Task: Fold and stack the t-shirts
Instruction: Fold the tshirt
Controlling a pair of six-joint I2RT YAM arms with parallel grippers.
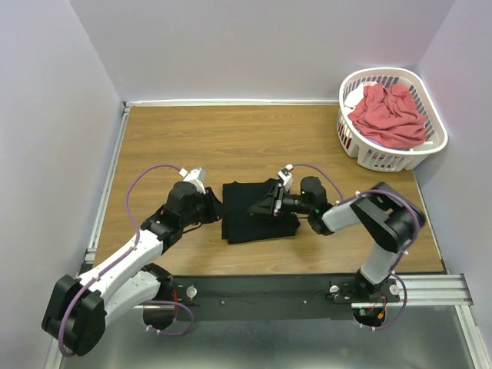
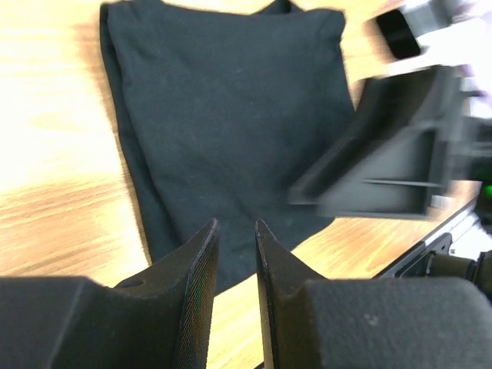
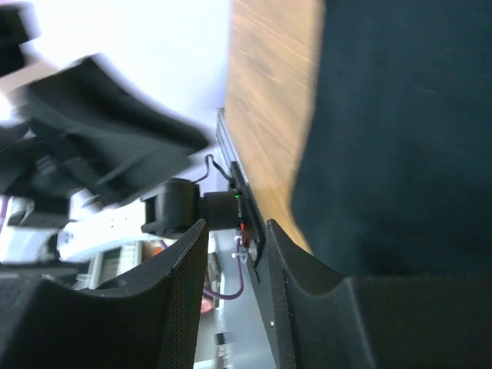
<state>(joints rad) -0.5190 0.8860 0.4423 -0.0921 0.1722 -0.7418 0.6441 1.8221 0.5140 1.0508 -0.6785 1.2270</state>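
Observation:
My left gripper next grips the folded black t-shirt's nearest side edge to slide it flat, still folded, to the stack spot.
The black t-shirt (image 1: 250, 223) lies folded into a rectangle on the wooden table; it also shows in the left wrist view (image 2: 231, 115) and the right wrist view (image 3: 400, 131). My left gripper (image 1: 218, 209) is at the shirt's left edge, its jaws (image 2: 234, 227) narrowly apart and empty. My right gripper (image 1: 260, 206) hovers over the shirt's right half, turned on its side, with its jaws (image 3: 234, 231) apart and empty. It shows blurred in the left wrist view (image 2: 377, 169). The coral-red t-shirt (image 1: 390, 115) lies crumpled in the basket.
The white slotted laundry basket (image 1: 430, 146) stands at the table's far right corner. Walls close off the left, back and right sides. A black metal rail (image 1: 307, 288) runs along the near edge, holding both arm bases.

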